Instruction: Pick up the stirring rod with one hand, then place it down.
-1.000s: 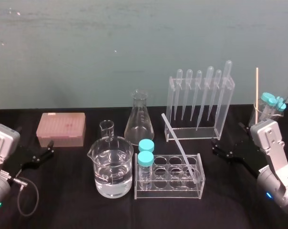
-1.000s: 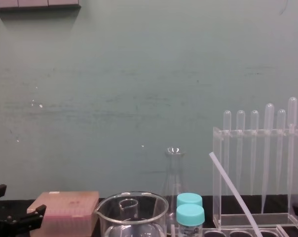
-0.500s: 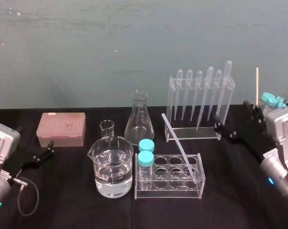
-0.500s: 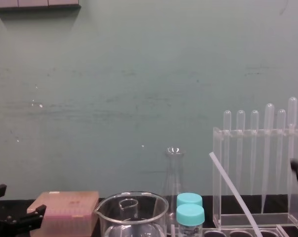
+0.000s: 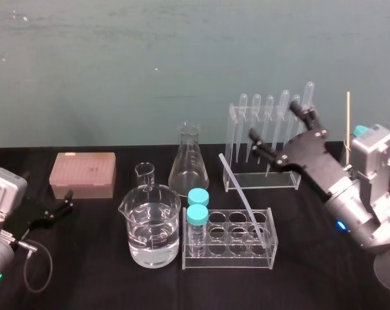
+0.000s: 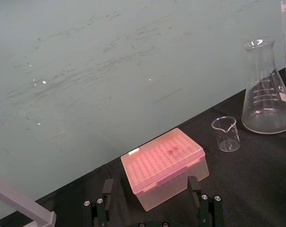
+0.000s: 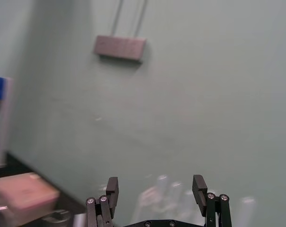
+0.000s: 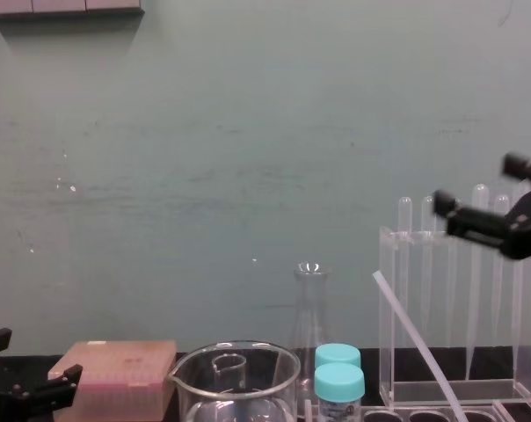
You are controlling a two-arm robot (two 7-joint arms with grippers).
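My right gripper grabs the stirring rod near its free upper end [image 8: 389, 295] next, since the rod's lower end sits down inside the tube rack [image 8: 454, 413].
The stirring rod [image 5: 237, 187] is a thin translucent-white stick leaning diagonally, its lower end inside the clear tube rack [image 5: 228, 257] and its upper end pointing back left; it also rises beside the capped tubes as the stirring rod [image 8: 415, 338] in the chest view. My right gripper [image 5: 279, 123] hovers open in the air in front of the pipette stand, above and right of the rod, holding nothing. It appears as the right gripper [image 8: 476, 183] and, with wide jaws, the right gripper [image 7: 155, 183]. My left gripper [image 5: 53, 212] rests open at the table's left, seen closer as the left gripper [image 6: 151, 187].
A water-filled beaker [image 5: 150, 226], small beaker [image 5: 144, 173], conical flask [image 5: 188, 161] and pink tip box [image 5: 82, 174] stand left of the rack. Two teal-capped tubes [image 5: 197, 216] sit in the rack. The pipette stand [image 5: 269, 145] is behind; a wooden stick [image 5: 348, 123] stands far right.
My right arm has lifted off the table at the right and swung up and leftward, its open gripper now in front of the pipette stand. The rod and left arm have not moved.
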